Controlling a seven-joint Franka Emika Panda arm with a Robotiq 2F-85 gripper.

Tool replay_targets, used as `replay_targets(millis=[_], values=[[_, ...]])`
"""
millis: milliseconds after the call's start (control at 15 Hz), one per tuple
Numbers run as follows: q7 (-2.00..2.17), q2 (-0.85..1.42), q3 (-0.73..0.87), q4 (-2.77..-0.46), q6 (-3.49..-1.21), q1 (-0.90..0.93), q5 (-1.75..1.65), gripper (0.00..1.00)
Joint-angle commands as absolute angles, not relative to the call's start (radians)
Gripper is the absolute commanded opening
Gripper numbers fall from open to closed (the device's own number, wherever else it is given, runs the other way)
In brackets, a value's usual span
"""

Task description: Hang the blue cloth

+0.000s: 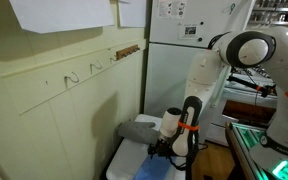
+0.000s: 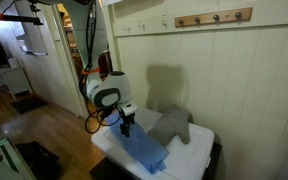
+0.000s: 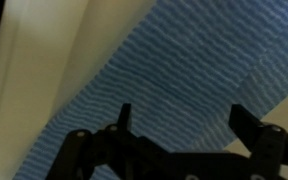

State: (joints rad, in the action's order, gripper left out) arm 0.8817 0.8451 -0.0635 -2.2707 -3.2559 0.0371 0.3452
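Observation:
I will grab the blue cloth [image 2: 144, 153] by its near end from above with my gripper next. Then it can hang on a wall hook, and the rest of the cloth can drape freely.
The blue cloth [image 2: 144, 153] lies flat on the white table [image 2: 194, 165], stretched toward its front edge. It also shows at the bottom of an exterior view [image 1: 149, 170], and it fills the wrist view [image 3: 174, 70] as ribbed blue fabric. My gripper [image 2: 126, 128] hangs just above the cloth's far end, pointing down. In the wrist view its two fingers [image 3: 181, 118] are spread wide apart over the cloth and hold nothing. Wall hooks [image 1: 72, 77] and a wooden peg rail [image 2: 214, 17] sit high on the panelled wall.
A grey oven mitt [image 2: 170, 126] lies on the table beside the blue cloth, also seen in an exterior view [image 1: 139, 131]. A white refrigerator [image 1: 179, 60] stands behind the table. The panelled wall runs right along the table. Wooden floor [image 2: 44, 130] lies beside it.

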Motion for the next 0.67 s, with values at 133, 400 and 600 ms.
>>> replay_targets(millis=[133, 400, 600], values=[[0.844, 0.949, -0.098, -2.183, -3.287, -0.013, 0.375, 1.0], [0.838, 0.986, -0.089, -2.148, -3.274, -0.012, 0.377, 0.73], [0.829, 0.984, -0.092, -2.145, -3.271, -0.017, 0.376, 0.49]])
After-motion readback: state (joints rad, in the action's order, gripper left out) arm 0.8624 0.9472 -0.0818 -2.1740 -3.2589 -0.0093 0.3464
